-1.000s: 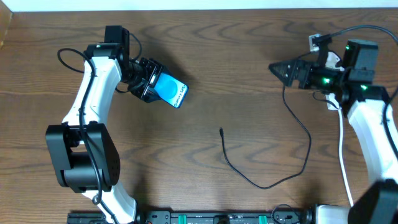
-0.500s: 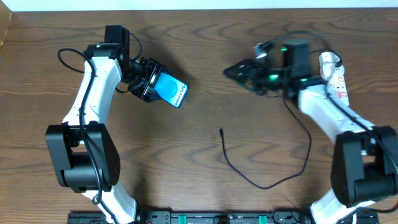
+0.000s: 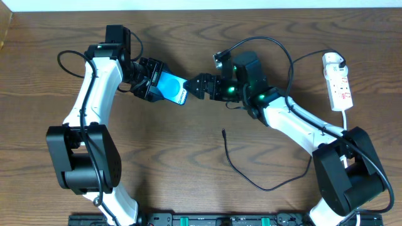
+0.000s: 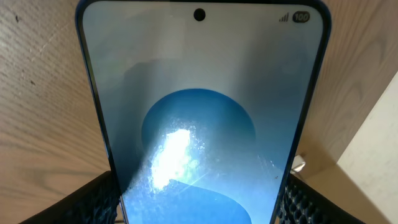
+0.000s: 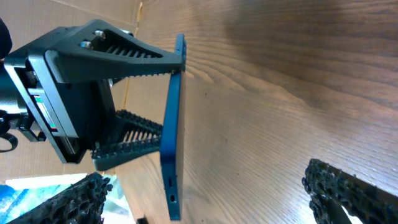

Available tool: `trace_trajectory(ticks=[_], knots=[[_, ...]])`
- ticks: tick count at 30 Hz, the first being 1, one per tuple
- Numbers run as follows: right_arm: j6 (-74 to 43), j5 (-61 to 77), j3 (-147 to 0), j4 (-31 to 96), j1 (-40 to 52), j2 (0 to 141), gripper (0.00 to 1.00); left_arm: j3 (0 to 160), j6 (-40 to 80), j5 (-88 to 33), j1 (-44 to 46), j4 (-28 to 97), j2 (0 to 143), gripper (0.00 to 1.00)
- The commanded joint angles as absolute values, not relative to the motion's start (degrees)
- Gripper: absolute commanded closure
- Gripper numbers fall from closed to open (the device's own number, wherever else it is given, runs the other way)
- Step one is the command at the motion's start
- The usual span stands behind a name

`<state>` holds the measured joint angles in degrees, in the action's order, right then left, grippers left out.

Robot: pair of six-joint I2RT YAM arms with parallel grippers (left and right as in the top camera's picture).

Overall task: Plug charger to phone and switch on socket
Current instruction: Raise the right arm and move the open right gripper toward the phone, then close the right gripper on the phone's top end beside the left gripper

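The phone's loose end (image 3: 182,93) (image 5: 173,191) is the part my right gripper needs to grip next, across screen and back. The phone's opposite end stays free for my left gripper.
The phone (image 3: 176,93), its screen bright blue, is held well above the table at upper left, with my left gripper (image 3: 161,85) shut on its sides. In the left wrist view the phone (image 4: 199,106) fills the frame between the left gripper's (image 4: 199,180) fingers (image 4: 93,199). My right gripper (image 3: 196,86) stands open right at the phone's free end, holding nothing. The right wrist view shows the phone (image 5: 172,143) edge-on, its port end between the open right gripper's (image 5: 208,177) fingers (image 5: 348,193). The charger (image 3: 264,186) lies loose mid-table, with its tip (image 3: 223,132) bare. The socket (image 3: 337,80) lies far right.
A white cord (image 3: 344,144) runs from the socket down the table's right side. The right arm (image 3: 295,119) stretches across the table's middle above the charger's far loop. The table's back edge (image 3: 201,9) lies close behind both grippers.
My right arm has swung left from beside the socket across the table to the phone's free end, still open. The left gripper and phone have stayed put.
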<state>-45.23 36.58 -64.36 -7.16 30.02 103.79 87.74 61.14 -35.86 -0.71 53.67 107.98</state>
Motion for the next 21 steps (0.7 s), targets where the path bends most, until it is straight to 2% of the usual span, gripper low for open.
trace_trajectory(ticks=[1,6,8,15,19,21], knots=[[-46.7,34.15,-65.23,-7.53,30.83,104.16,0.01,88.03,66.94,-36.82,-0.62,53.74,106.3,0.93],[-46.7,34.15,-65.23,-7.53,30.85,104.16,0.01,88.03,71.96,-36.82,1.08,53.63,106.3,0.93],[-46.7,34.15,-65.23,-7.51,30.85,104.16,0.08,88.03,73.25,-36.82,2.5,52.84,106.3,0.93],[-46.68,33.5,-65.21,-7.07,30.85,104.16,0.21,88.03,77.12,-37.06,7.33,49.6,106.3,0.93],[-46.65,31.81,-65.19,-5.98,30.85,104.16,0.24,88.03,77.49,-38.15,8.91,48.47,106.3,0.93],[-46.63,30.83,-65.19,-5.06,30.85,104.16,0.34,88.03,77.93,-39.46,9.5,47.79,106.3,0.93]])
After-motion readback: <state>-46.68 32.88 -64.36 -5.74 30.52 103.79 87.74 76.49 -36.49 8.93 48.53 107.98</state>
